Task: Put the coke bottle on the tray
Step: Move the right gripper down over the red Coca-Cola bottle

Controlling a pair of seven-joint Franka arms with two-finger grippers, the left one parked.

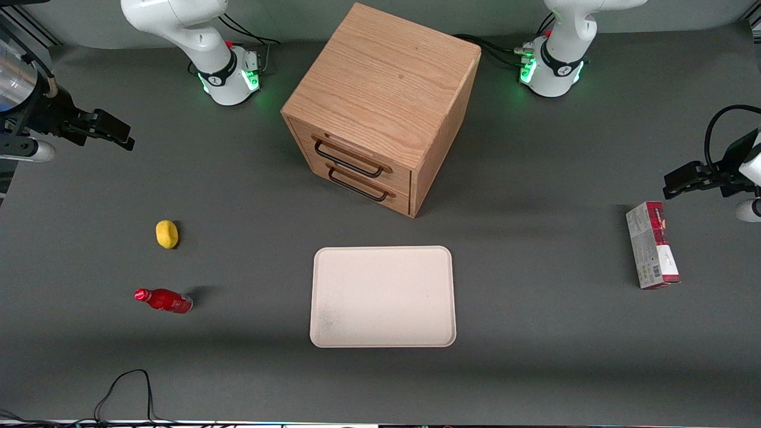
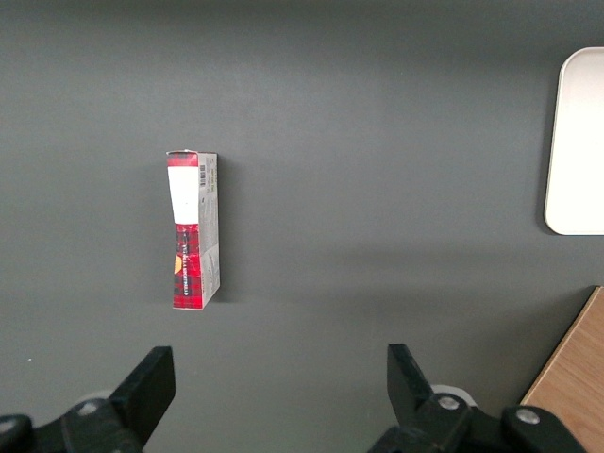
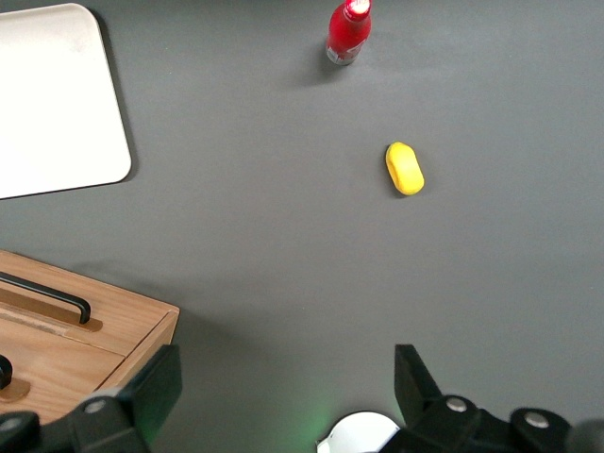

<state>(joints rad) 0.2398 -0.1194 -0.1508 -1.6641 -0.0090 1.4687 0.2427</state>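
Observation:
My right gripper grabs the coke bottle by its end with the cap (image 1: pixel 143 295) next, to place the coke bottle on the tray (image 1: pixel 383 296).
The coke bottle (image 1: pixel 164 300), small and all red with a red cap, stands upright on the dark table toward the working arm's end; it also shows in the right wrist view (image 3: pixel 347 30). The cream-white tray (image 1: pixel 383 296) lies flat and bare in the middle, in front of the cabinet's drawers, and shows in the right wrist view (image 3: pixel 52 94). My right gripper (image 1: pixel 122 135) hangs open and empty, well above the table, farther from the front camera than the bottle and apart from it. In the right wrist view the gripper (image 3: pixel 283 368) has wide-spread fingers with only table between them.
A yellow lemon-like object (image 1: pixel 167 233) lies between the gripper and the bottle (image 3: pixel 405 168). A wooden two-drawer cabinet (image 1: pixel 380 101) stands mid-table. A red-and-white carton (image 1: pixel 652 245) lies toward the parked arm's end. A black cable (image 1: pixel 122 389) lies near the front edge.

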